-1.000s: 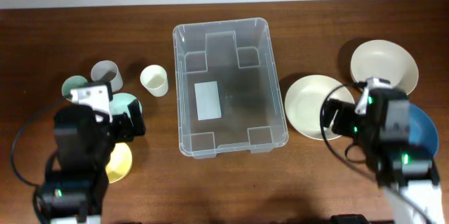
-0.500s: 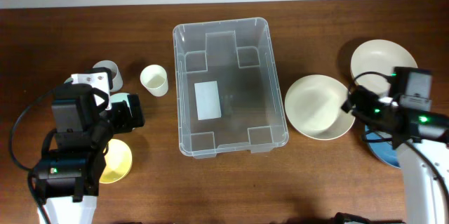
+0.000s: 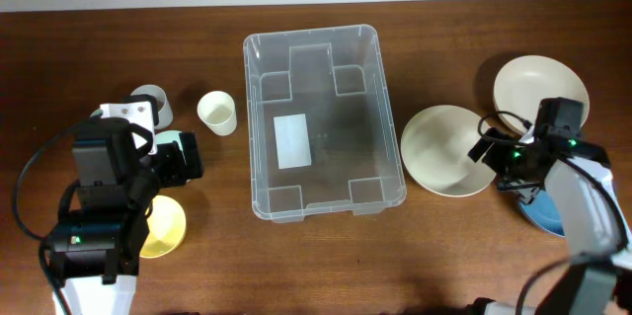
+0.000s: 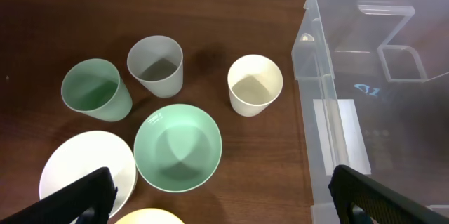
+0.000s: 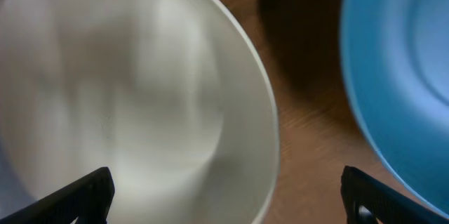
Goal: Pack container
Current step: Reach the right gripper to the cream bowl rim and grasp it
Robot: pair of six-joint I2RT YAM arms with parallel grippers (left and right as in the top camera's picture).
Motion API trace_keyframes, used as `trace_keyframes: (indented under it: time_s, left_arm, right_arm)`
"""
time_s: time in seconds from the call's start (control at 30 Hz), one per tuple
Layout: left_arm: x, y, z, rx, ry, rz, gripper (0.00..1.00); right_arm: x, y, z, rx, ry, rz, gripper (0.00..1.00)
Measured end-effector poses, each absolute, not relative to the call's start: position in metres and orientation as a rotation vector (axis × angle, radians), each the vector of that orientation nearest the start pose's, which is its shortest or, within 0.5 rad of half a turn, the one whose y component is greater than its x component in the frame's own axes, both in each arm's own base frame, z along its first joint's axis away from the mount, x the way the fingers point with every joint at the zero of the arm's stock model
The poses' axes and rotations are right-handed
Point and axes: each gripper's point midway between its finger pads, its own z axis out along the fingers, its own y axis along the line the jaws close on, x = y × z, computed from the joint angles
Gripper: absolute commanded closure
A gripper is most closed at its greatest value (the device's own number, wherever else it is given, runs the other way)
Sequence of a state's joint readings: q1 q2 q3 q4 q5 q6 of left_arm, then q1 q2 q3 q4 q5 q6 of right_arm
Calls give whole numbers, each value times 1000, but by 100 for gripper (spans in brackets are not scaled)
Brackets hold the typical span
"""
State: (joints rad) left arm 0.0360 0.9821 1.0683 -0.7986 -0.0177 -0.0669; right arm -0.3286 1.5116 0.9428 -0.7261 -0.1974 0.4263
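The bowl's rim is between my fingers, but they stop above the bowl's rim. My right gripper should go lower before it closes on the cream bowl's rim point(image 3: 492, 171) point(image 5: 273, 179).
The clear container point(image 3: 341, 132) stands empty at the table's middle, a white label on its base; its left end shows in the left wrist view point(image 4: 393, 119). My left gripper point(image 3: 186, 162) is open and empty, hovering point(image 4: 224, 206) over a green bowl point(image 4: 177, 147) left of the container. My right gripper point(image 3: 487, 147) is open, low point(image 5: 228, 203) over the right rim of a cream bowl point(image 3: 442, 152), with the rim point(image 5: 270, 133) between the fingers. I cannot tell whether the fingers touch the bowl.
Left of the container: cream cup point(image 3: 217, 113), grey cup point(image 4: 156, 64), green cup point(image 4: 96, 88), white bowl point(image 4: 84, 168), yellow bowl point(image 3: 163, 226). On the right: a second cream bowl point(image 3: 538, 83) and a blue bowl point(image 5: 400, 76) close beside the right gripper.
My right arm has swung back and its gripper has dropped onto the cream bowl's right rim. My left arm shifted slightly back a second ago and has held still since.
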Motion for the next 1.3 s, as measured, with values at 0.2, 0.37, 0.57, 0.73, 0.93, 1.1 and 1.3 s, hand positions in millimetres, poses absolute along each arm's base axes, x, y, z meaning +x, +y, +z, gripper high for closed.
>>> trace_keyframes:
  time_s: [0.2, 0.37, 0.57, 0.73, 0.93, 1.1, 1.3]
  left_arm:
    - [298, 14, 254, -127, 2278, 4, 0]
    - [298, 14, 254, -127, 2278, 5, 1]
    - [298, 14, 254, -127, 2278, 5, 1]
    - [298, 14, 254, -127, 2277, 4, 1]
    - [298, 14, 254, -127, 2277, 4, 1]
    - [298, 14, 254, -127, 2277, 4, 1]
    - [298, 14, 254, -127, 2277, 4, 1]
  right_arm:
    - [317, -68, 32, 999, 2703, 333, 3]
    - [320, -67, 15, 981, 2737, 347, 17]
    - [323, -64, 8, 956, 2753, 347, 50]
    - [323, -58, 4, 932, 2774, 351, 71]
    - [322, -55, 3, 928, 2781, 373, 96]
    - [325, -53, 4, 921, 2772, 398, 96]
    - [331, -56, 25, 893, 2713, 385, 96]
